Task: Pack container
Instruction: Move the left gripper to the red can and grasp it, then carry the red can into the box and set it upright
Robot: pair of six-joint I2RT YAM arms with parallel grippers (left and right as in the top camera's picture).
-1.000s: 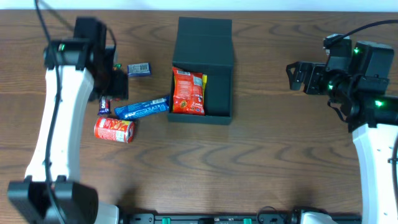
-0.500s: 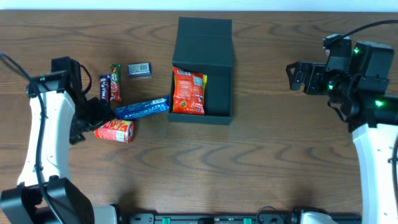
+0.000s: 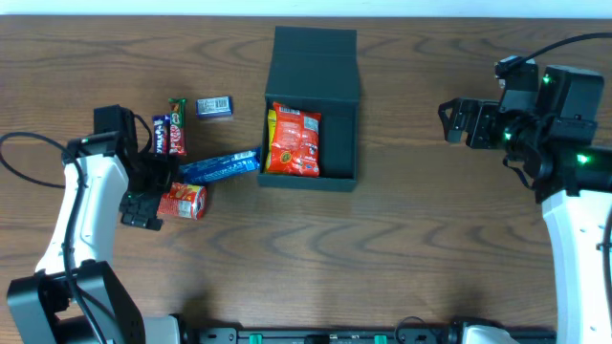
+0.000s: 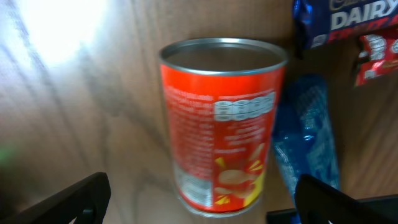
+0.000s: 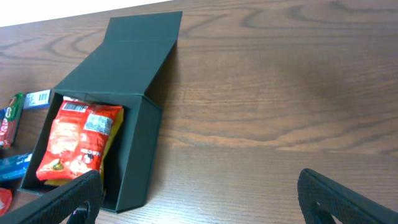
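Observation:
My left gripper's fingers are over the table, short of the red can (image 3: pixel 182 201) (image 4: pixel 225 134), so it isn't time to close yet. I will first lower my left gripper about 3 cm and move it about 2 cm to the right.
The dark container (image 3: pixel 340 134) stands open at the table's middle back, its flap lid (image 3: pixel 316 59) laid flat behind it. A red snack bag (image 3: pixel 293 142) lies inside. A red can (image 3: pixel 181 201) lies on its side to the left. My left gripper (image 3: pixel 153 197) is open just left of the can. In the left wrist view the can (image 4: pixel 221 124) lies ahead between the spread fingertips (image 4: pixel 81 198), untouched. My right gripper (image 3: pixel 449 120) is open and empty, well to the right of the container (image 5: pixel 134 155).
A blue packet (image 3: pixel 218 166) lies between can and container. A purple chocolate bar (image 3: pixel 160 134), a red-green bar (image 3: pixel 177 126) and a small blue packet (image 3: pixel 214 106) lie behind the can. The table's back edge runs behind the lid.
My left arm has swung from over the bars toward the front and now sits beside the red can. The snack bag in the container has shifted slightly. The right arm has not moved.

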